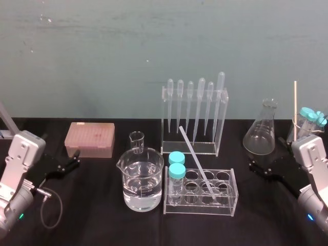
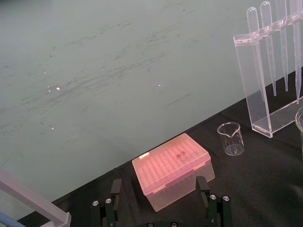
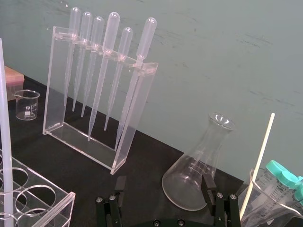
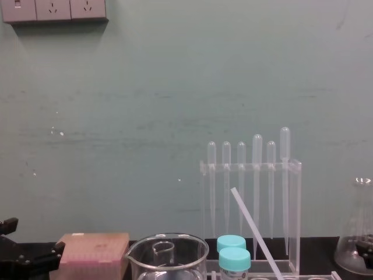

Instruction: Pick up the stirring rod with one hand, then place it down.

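Observation:
My right gripper should grab the rod's upper part (image 4: 249, 220), as the test-tube rack closes around its lower end.
The stirring rod (image 1: 196, 161) is a thin translucent-white stick leaning in the clear test-tube rack (image 1: 231, 201), its top tilted back and to the left; it also appears in the chest view (image 4: 253, 230) and in the right wrist view (image 3: 4, 123). My left gripper (image 1: 72, 160) hovers open over the table at the far left, in front of a pink tip box (image 2: 171, 168), its fingers (image 2: 116, 189) wide apart and empty. My right gripper (image 1: 266, 156) is open and empty at the far right, near the conical flask (image 3: 201, 170), well apart from the rod.
A large beaker of water (image 1: 141, 179) stands left of the rack, with a small beaker (image 1: 137, 142) behind it. Two blue-capped tubes (image 1: 177, 171) sit in the rack. A pipette stand (image 1: 195, 115) is at the back. A beaker with capped tubes and a wooden stick (image 1: 295, 105) is at the far right.

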{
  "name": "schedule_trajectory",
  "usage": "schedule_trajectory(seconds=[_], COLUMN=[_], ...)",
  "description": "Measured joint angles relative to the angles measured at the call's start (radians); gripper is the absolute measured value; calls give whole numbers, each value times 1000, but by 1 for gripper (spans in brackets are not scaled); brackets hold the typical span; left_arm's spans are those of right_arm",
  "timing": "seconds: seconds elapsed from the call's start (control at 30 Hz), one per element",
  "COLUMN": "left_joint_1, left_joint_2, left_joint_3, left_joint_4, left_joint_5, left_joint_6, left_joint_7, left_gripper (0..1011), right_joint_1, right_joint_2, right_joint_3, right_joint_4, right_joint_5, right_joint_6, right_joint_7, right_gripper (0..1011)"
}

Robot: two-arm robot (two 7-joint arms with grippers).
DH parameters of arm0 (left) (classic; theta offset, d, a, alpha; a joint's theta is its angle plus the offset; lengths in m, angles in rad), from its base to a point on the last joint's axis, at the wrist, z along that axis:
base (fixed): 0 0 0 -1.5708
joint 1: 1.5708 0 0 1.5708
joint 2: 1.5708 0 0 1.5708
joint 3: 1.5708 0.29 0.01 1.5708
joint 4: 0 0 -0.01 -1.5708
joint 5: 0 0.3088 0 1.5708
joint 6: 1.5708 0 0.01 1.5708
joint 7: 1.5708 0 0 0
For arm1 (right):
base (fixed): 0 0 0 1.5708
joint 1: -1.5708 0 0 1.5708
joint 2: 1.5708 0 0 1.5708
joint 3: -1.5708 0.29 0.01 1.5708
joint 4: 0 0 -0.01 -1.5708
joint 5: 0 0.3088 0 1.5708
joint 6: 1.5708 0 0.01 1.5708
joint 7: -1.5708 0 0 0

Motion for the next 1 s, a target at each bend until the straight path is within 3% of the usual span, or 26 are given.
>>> schedule_trajectory(seconds=[0.7, 0.83, 0.97, 1.0], left_joint_1=[0, 0, 0, 0], left_joint_2=[0, 0, 0, 0], left_joint_3=[0, 0, 0, 0], left_joint_4=[0, 0, 0, 0], left_joint_5=[0, 0, 0, 0], left_joint_6=[0, 0, 0, 0], left_joint_7=[0, 0, 0, 0], left_gripper=[1000, 1000, 1000, 1000], right_joint_1=[0, 10, 28, 36], right_joint_2=[0, -1, -8, -14], right_joint_3=[0, 5, 26, 37], right_joint_4=[0, 2, -9, -19], right_joint_5=[0, -3, 51, 90], right_joint_6=[0, 20, 44, 60], right_joint_7=[0, 12, 82, 121], right_gripper=[1003, 1003, 1003, 1003])
